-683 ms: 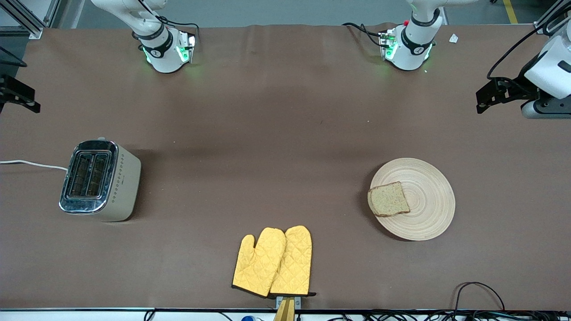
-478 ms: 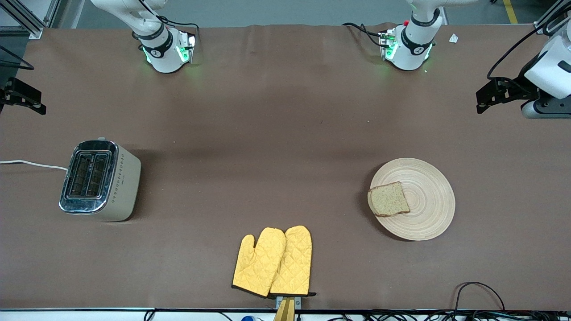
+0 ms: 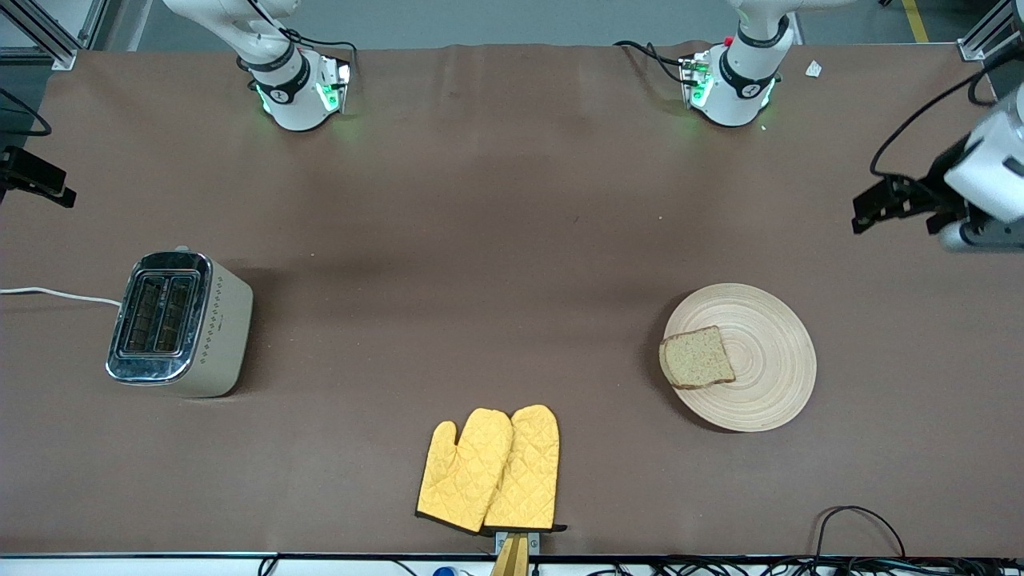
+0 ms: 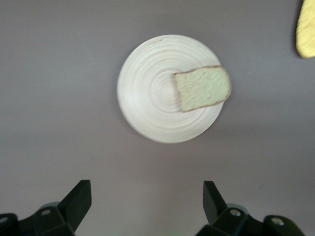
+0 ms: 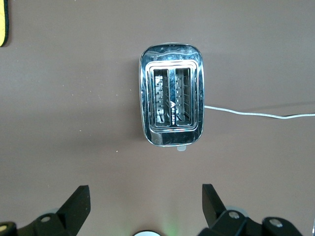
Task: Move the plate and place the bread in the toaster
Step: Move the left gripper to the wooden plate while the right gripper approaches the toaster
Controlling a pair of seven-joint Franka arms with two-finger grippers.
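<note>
My left gripper should next grab the plate by its rim clear of the bread (image 4: 203, 88). Then it can move the plate toward the toaster.
The round light-wood plate (image 3: 760, 384) lies toward the left arm's end of the table. The brown bread slice (image 3: 696, 358) lies on it at the rim toward the toaster. The cream and chrome toaster (image 3: 178, 324) stands at the right arm's end with both slots empty. My left gripper (image 3: 892, 210) hangs open and empty in the air over bare cloth beside the plate. Its wrist view shows the plate (image 4: 147, 93) and the bread (image 4: 203, 88) past its gripper (image 4: 146, 196). My right gripper (image 3: 40, 186) is open and empty at the table's edge near the toaster (image 5: 171, 101), with its gripper (image 5: 145, 199) over bare cloth.
A pair of yellow oven mitts (image 3: 490, 470) lies at the table's near edge, between toaster and plate. The toaster's white cord (image 3: 56, 294) runs off the table's end. Cables (image 3: 856, 528) lie at the near edge by the left arm's end. A brown cloth covers the table.
My left gripper has moved lower in the front view, closer to the plate. My right gripper has shifted only slightly. Plate, bread and toaster have not moved.
</note>
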